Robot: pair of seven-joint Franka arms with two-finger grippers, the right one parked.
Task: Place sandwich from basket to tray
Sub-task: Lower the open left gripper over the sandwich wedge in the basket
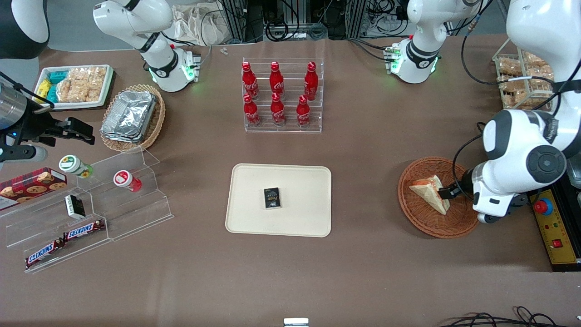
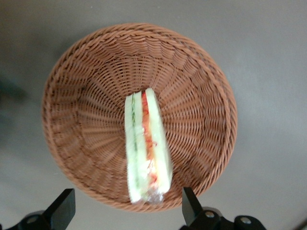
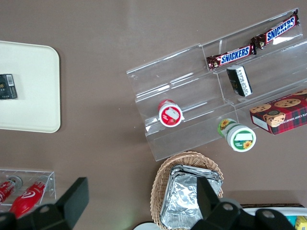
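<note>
Next, my left gripper needs to pick up the wrapped sandwich by its thick body (image 1: 430, 193) to move it from the basket to the tray (image 1: 299, 218).
The sandwich (image 1: 429, 193), a wrapped triangular wedge with red and green filling, lies in the round reddish-brown basket (image 1: 435, 225) toward the working arm's end of the table. My left gripper (image 1: 447, 194) hovers low over the basket, at the sandwich's end. In the left wrist view the sandwich (image 2: 146, 148) stands on edge in the basket (image 2: 91, 120), and my gripper (image 2: 127, 211) is open, its fingers (image 2: 191, 205) spread wide to either side of the sandwich's end without touching it. The cream tray (image 1: 299, 218) lies mid-table and holds a small black pack (image 1: 272, 198).
A clear rack of red cola bottles (image 1: 277, 95) stands farther from the front camera than the tray. A control box with a red button (image 1: 544, 206) lies beside the basket. A wire basket of snacks (image 1: 522, 81) stands nearby. A clear stepped shelf (image 1: 91, 213) lies toward the parked arm's end.
</note>
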